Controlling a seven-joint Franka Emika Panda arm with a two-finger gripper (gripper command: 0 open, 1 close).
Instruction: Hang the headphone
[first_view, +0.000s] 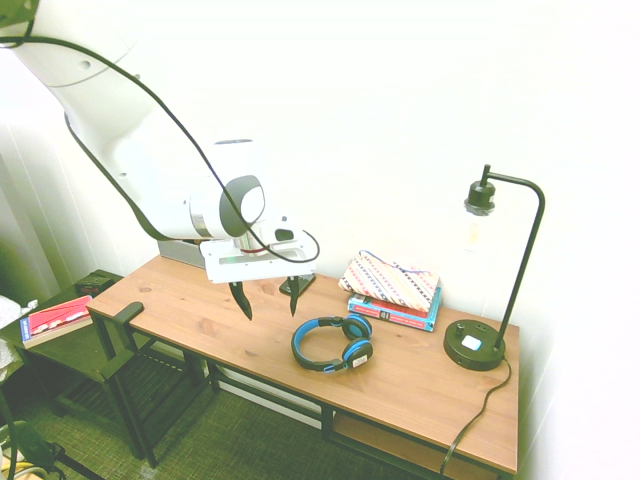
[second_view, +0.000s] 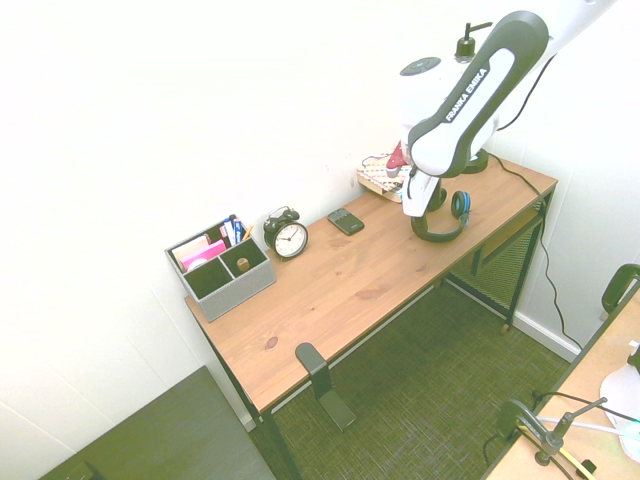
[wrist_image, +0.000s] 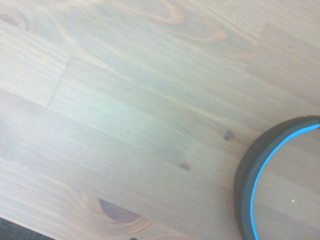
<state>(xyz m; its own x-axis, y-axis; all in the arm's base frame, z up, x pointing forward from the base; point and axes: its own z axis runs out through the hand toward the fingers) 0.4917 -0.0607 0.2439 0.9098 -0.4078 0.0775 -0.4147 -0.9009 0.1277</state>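
The headphone has bulky ear cups at both ends, so I next need to grab the middle of its headband with my gripper to keep them balanced and hang the headphone.
The headphone lies flat on the wooden desk, its black headband edged in blue and both ear cups toward the lamp side. In the second exterior view the headphone is partly hidden behind the arm. My gripper hangs open well above the desk, a short way left of the headband and apart from it, with nothing between its fingers. The wrist view shows bare wood and an arc of the headband at its lower right. A black hook hangs down over the desk's front edge, near its left end.
A black desk lamp stands at the right end. A patterned pouch on books lies behind the headphone. A phone, an alarm clock and a grey organizer line the wall side.
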